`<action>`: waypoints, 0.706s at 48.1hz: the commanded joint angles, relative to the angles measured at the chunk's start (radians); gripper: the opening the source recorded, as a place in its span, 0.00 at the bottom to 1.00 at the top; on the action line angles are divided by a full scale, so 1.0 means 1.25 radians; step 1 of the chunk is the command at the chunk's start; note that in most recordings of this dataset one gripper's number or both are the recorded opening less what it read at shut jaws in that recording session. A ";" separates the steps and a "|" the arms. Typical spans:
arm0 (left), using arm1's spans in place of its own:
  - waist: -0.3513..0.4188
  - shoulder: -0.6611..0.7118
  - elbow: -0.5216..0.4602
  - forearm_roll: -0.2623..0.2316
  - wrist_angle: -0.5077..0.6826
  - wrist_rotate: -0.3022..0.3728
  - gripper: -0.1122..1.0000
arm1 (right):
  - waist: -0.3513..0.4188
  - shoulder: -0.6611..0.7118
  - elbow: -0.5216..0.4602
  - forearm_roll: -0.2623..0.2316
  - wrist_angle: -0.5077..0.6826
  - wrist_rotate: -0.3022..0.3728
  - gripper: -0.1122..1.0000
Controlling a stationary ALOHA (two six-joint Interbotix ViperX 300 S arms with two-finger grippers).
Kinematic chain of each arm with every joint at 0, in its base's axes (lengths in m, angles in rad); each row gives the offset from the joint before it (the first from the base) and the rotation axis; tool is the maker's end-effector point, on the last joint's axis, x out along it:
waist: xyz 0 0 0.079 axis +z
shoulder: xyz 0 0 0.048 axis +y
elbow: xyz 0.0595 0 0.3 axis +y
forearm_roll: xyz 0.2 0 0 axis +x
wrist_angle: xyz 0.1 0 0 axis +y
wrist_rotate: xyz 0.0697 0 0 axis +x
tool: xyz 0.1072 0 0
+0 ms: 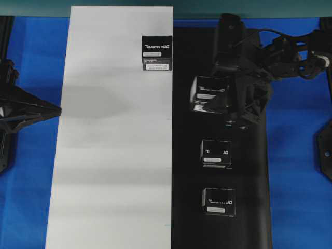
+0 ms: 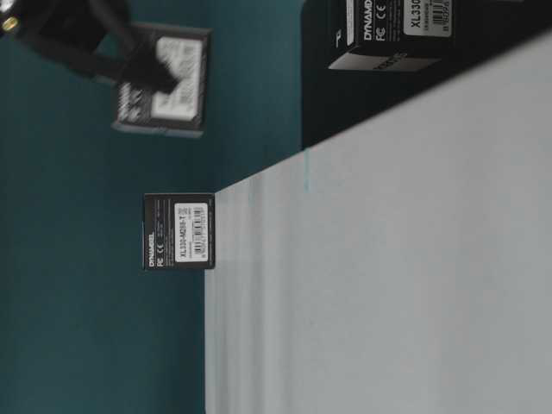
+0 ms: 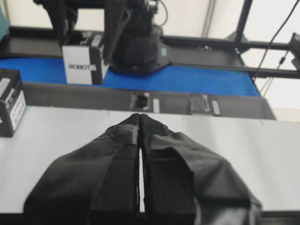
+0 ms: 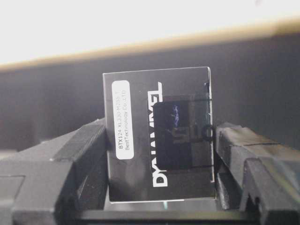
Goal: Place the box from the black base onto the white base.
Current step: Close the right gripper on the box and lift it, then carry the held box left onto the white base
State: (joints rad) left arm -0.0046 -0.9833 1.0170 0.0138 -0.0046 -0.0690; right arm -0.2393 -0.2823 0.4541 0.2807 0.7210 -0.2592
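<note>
My right gripper should keep hold of the black box until it is on the white base, as it hangs over the black base in the right wrist view. I should first carry the box about 9 cm across, over the white base, and lower it about 2 cm, then let go.
My right gripper is shut on a black box and holds it lifted above the far part of the black base. In the right wrist view the box sits upright between the fingers. At table level it hangs in the air. Another box stands on the far right corner of the white base. Two more boxes lie on the black base. My left gripper is shut and empty, over the white base's left edge.
Blue table surface surrounds both sheets. The right arm's body reaches in from the far right. The left arm's frame sits at the left edge. A black rail and cables run behind the table.
</note>
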 commanded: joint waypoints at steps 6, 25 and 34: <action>-0.001 0.004 -0.022 0.002 -0.002 -0.001 0.09 | 0.025 0.048 -0.083 0.002 0.022 0.000 0.63; 0.000 0.004 -0.022 0.002 0.006 -0.001 0.09 | 0.047 0.164 -0.218 0.002 0.029 0.001 0.63; -0.001 0.004 -0.022 0.002 0.005 -0.001 0.09 | 0.053 0.221 -0.268 0.002 0.059 0.002 0.63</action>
State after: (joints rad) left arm -0.0046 -0.9833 1.0170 0.0138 0.0077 -0.0690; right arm -0.1810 -0.0291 0.1519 0.2807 0.7839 -0.2577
